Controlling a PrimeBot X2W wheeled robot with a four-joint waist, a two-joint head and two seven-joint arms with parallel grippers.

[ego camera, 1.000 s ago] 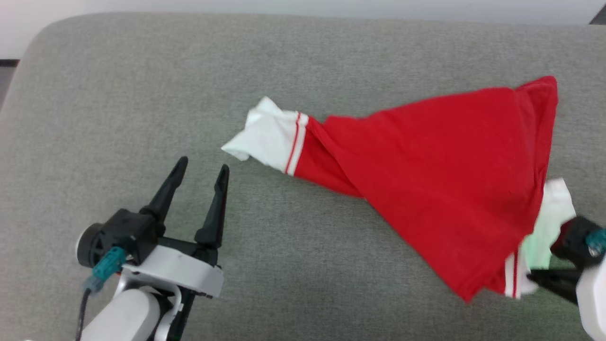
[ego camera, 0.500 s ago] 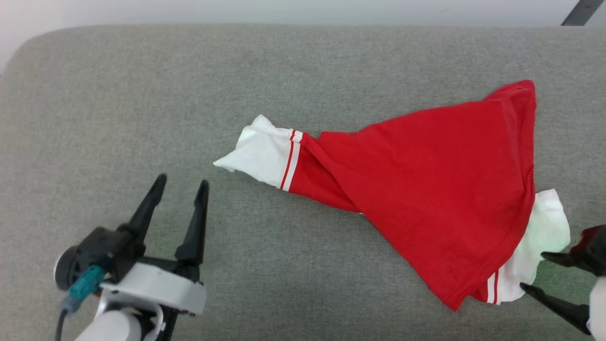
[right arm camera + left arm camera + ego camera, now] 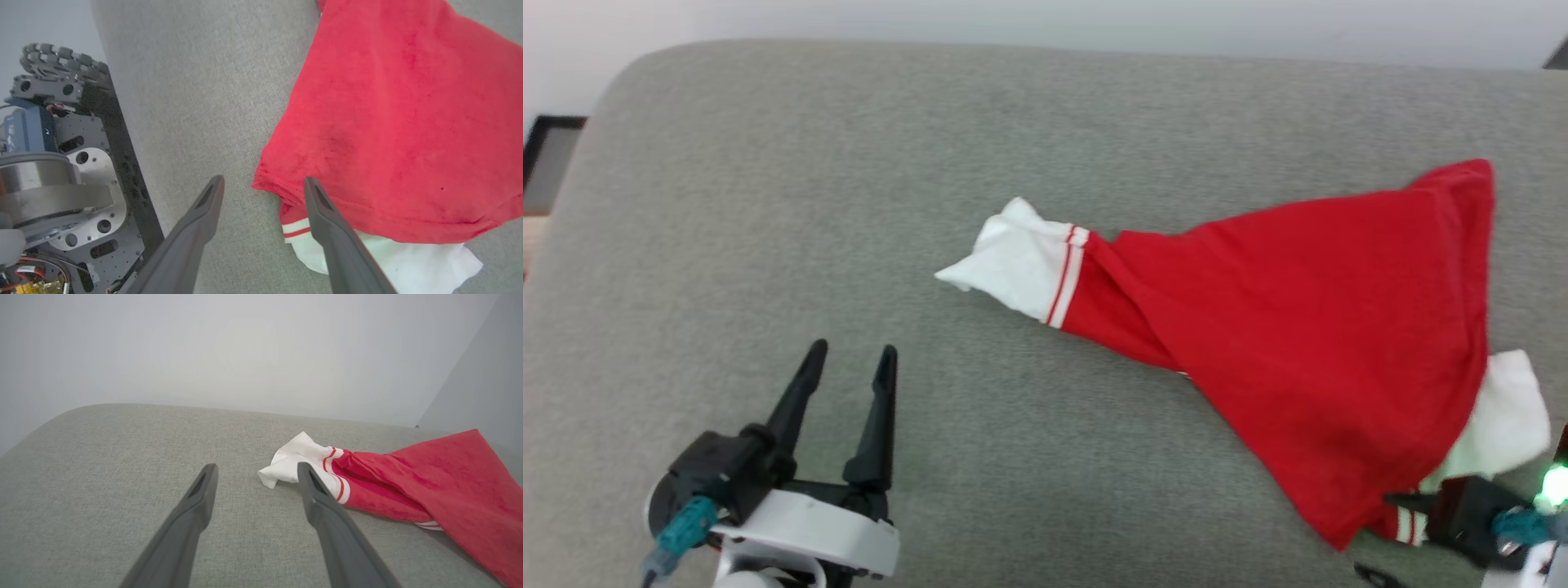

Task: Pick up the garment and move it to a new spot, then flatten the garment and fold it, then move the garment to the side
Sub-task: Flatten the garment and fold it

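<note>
I need to pinch the white sleeve by its lower edge [image 3: 993, 294] with my left gripper next. The sleeve's edge stands up off the table, while the red body [image 3: 1316, 314] lies flat.
The garment [image 3: 1323, 343] is a red shirt lying crumpled on the grey padded surface [image 3: 809, 180], with one white striped sleeve [image 3: 1021, 265] pointing left and another white sleeve [image 3: 1507, 416] at its right. My left gripper [image 3: 854, 351] stands open at the lower left, apart from the cloth. The left wrist view has the left gripper [image 3: 256, 467] with bare surface between its fingers and the sleeve [image 3: 294, 461] just beyond the right finger. My right gripper [image 3: 1380, 537] sits at the garment's lower corner. Its wrist view shows the right gripper [image 3: 264, 180] open over the red hem [image 3: 286, 192], gripping nothing.
The padded surface has a rounded far-left corner [image 3: 613, 90] and a pale wall behind it. In the right wrist view the robot's own base [image 3: 61, 171] stands beside the surface's edge. Bare surface stretches left of the garment.
My right gripper has opened and let go of the garment's lower right part, which now lies on the surface. The head camera has shifted. My left gripper stays open.
</note>
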